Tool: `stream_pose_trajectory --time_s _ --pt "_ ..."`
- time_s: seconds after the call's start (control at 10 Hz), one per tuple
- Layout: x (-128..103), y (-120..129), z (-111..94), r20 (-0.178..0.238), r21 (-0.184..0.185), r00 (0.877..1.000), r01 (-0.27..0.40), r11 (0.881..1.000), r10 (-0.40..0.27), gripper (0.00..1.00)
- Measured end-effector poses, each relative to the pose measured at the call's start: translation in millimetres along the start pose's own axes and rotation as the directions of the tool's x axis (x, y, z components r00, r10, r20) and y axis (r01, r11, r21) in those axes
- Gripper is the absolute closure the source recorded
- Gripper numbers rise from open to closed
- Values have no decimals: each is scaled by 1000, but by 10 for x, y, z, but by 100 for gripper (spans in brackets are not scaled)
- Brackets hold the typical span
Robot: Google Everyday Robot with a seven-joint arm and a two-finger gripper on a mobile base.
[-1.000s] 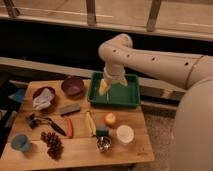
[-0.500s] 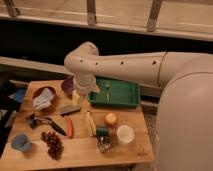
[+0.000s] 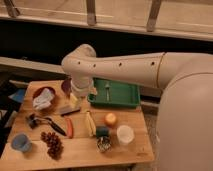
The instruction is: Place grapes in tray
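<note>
My gripper grips the grapes around their clustered body [image 3: 53, 144] next, to place them in the green tray [image 3: 129, 102].
The grapes [image 3: 51, 143], a dark red-purple bunch, lie on the wooden table near its front left, beside a blue cup [image 3: 21, 142]. At the back of the table stands the green tray [image 3: 129, 102], with a small fork-like utensil inside. My gripper [image 3: 74, 100] hangs from the white arm over the table's left-middle, just left of the tray and well behind the grapes. It is open and holds nothing. The arm hides part of the purple bowl [image 3: 64, 85].
A dark bowl with a white cloth [image 3: 42, 97] sits at the back left. Around the middle lie a black-handled tool [image 3: 48, 123], an orange-red stick [image 3: 69, 127], a yellow banana-like piece [image 3: 90, 124], an orange [image 3: 110, 119], a small can [image 3: 103, 143] and a white cup [image 3: 124, 134].
The arm has swung left, from above the tray to over the table's left-middle. The gripper came down nearer the tabletop. The objects have stayed put.
</note>
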Motion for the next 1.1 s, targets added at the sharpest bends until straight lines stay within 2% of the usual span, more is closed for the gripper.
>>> stream_pose_trajectory --time_s 0.2,0.4,0.7,0.9,1.1 --pt "-26 55 58 -8 -3 1000 21 1000 -21 20" --pt "-165 302 191 -16 -20 997 71 997 -71 20" --pt "-300 937 450 -34 -57 983 179 982 -182 20" --pt "-295 1197 593 -46 -87 973 220 972 -225 20" --pt "-226 1424 797 -69 -139 964 244 960 -255 20"
